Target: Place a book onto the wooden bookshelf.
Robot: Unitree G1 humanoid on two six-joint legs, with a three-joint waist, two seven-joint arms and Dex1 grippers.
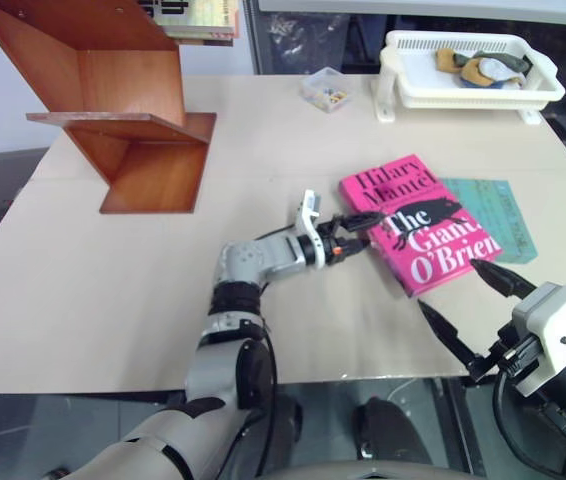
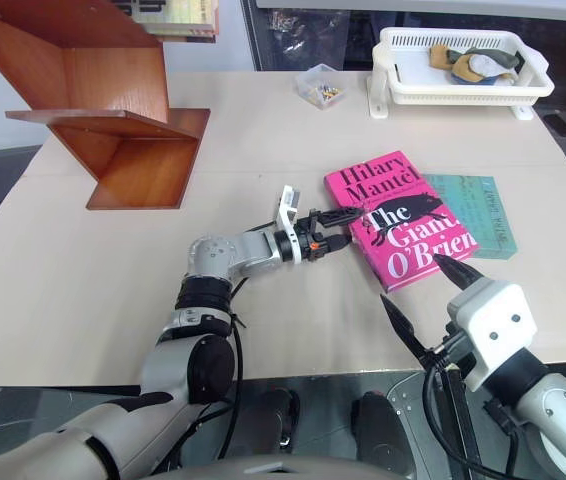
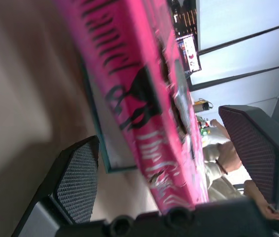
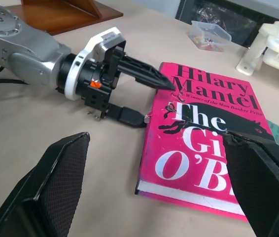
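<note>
My left gripper grabs the pink book by its lettered spine (image 1: 388, 261) (image 3: 151, 140) next, to place it onto the wooden bookshelf.
The bright pink book (image 1: 423, 225) lies flat on the table, right of centre, partly over a thinner teal book (image 1: 498, 215). My left gripper (image 1: 358, 232) is open at the pink book's left edge. One of its fingers (image 4: 144, 75) is over the cover and the other is low by the edge. In the left wrist view that edge (image 3: 144, 98) runs between the two pads. My right gripper (image 1: 473, 305) is open and empty near the table's front right, just short of the book. The wooden bookshelf (image 1: 128, 100) stands at the far left.
A white basket tray (image 1: 468, 98) holding cloth items sits at the back right, with a small clear box (image 1: 326, 88) to its left. Some books (image 1: 198, 20) rest on top of the shelf unit. Bare tabletop (image 1: 113, 290) lies between the shelf and my left arm.
</note>
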